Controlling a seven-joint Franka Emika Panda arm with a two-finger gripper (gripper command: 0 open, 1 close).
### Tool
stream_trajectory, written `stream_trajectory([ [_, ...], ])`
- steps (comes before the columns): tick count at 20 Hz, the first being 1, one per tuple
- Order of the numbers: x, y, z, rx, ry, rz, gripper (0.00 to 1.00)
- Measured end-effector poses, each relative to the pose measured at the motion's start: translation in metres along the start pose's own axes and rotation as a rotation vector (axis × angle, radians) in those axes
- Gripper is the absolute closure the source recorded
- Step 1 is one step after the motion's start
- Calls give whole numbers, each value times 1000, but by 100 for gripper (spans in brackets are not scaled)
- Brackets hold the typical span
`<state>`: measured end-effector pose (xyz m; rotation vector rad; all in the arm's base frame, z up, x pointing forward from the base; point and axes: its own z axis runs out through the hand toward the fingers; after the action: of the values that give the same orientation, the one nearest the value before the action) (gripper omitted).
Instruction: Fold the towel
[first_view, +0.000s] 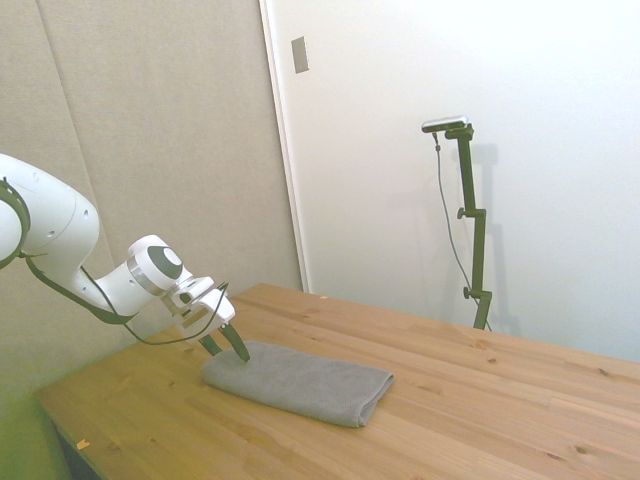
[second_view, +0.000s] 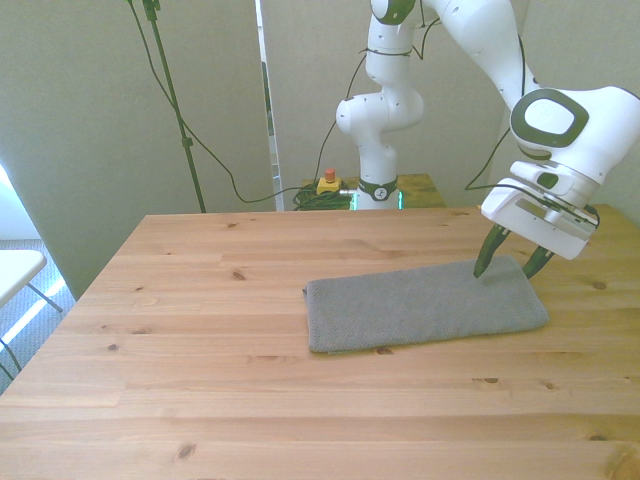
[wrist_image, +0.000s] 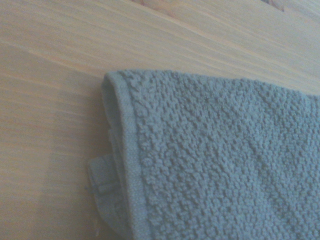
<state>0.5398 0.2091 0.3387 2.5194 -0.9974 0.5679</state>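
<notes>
I should next pinch the towel with my gripper by its hemmed short end (second_view: 519, 270), where the layered edges stand up, as the towel's broad middle (second_view: 415, 305) lies flat.
The gray towel (first_view: 300, 381) (second_view: 425, 305) lies flat on the wooden table (second_view: 250, 270) as a long folded rectangle. My gripper (second_view: 510, 265) (first_view: 228, 348) hovers at the towel's end on the front view's right, tilted, fingers spread open with nothing between them. One dark fingertip (second_view: 483, 268) touches or nearly touches the towel's far edge; the other sits just past its corner. Up close, the wrist view shows the towel (wrist_image: 215, 165) corner with its hemmed edge and a lower layer peeking out beneath.
The table (first_view: 480, 400) stretches wide around the towel. A small yellow and red button box (second_view: 327, 184) sits by the robot base behind the far edge.
</notes>
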Motion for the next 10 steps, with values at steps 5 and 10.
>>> stream_trajectory([
  [5, -2, 1, 2, 29, -8, 1, 100],
  [10, -1, 2, 1, 61, -27, 15, 100],
])
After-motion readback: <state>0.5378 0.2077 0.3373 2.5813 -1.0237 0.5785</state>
